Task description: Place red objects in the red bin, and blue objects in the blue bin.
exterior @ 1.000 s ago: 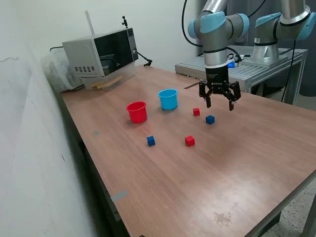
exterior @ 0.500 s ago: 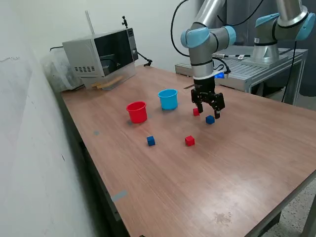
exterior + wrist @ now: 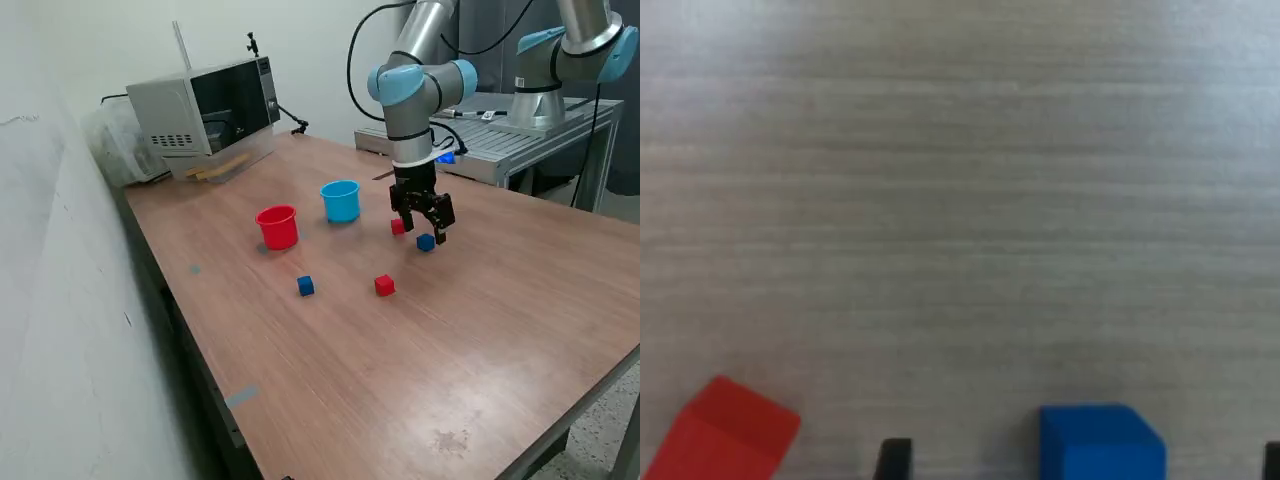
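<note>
Next, my gripper grips the opposite sides of the dark blue cube to sort the cube into the blue bin (image 3: 341,200).
My gripper (image 3: 424,231) hangs open just above the table, straddling a dark blue cube (image 3: 426,242). In the wrist view that blue cube (image 3: 1100,440) lies between the black fingertips (image 3: 894,456). A red cube (image 3: 398,227) (image 3: 725,432) sits just outside the fingers, on the side toward the cups. Nearer the front of the table lie a second red cube (image 3: 384,285) and a second blue cube (image 3: 305,286). The red bin (image 3: 278,226) and the light blue bin (image 3: 341,200) stand upright side by side, to the exterior view's left of the gripper.
A microwave (image 3: 205,105) stands at the table's back corner on the exterior view's left. A second robot arm (image 3: 560,55) is mounted on a metal bench (image 3: 500,140) behind the table. The wooden table (image 3: 420,380) ends at the front and left edges.
The gripper swung toward the exterior view's left and came down, from above bare table to around the blue cube. The cubes and cups have not moved.
</note>
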`<state>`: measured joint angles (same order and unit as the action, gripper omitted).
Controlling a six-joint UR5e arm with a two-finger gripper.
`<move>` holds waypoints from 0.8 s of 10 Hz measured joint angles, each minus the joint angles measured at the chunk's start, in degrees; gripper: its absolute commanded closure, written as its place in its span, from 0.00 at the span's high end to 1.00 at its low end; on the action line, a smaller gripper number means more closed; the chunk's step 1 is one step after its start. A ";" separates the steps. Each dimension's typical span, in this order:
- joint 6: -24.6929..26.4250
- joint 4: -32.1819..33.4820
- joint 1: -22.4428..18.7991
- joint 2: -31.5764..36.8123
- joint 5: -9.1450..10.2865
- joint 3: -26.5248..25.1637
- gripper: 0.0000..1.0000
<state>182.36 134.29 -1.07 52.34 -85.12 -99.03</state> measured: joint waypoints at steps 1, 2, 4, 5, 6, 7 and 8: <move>0.03 0.42 0.01 -0.02 0.01 -0.27 0.00; 0.03 0.90 0.02 -0.02 0.02 -0.42 0.00; -0.14 1.64 -0.05 0.00 0.04 -0.42 0.00; -0.27 1.85 -0.15 0.02 0.03 -0.30 0.00; -0.39 1.98 -0.22 0.04 0.00 -0.10 0.00; -0.63 2.01 -0.26 0.14 -0.09 0.08 0.00; -1.06 1.95 -0.34 0.50 -0.53 0.24 0.00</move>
<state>181.30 136.23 -1.41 52.83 -85.65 -98.79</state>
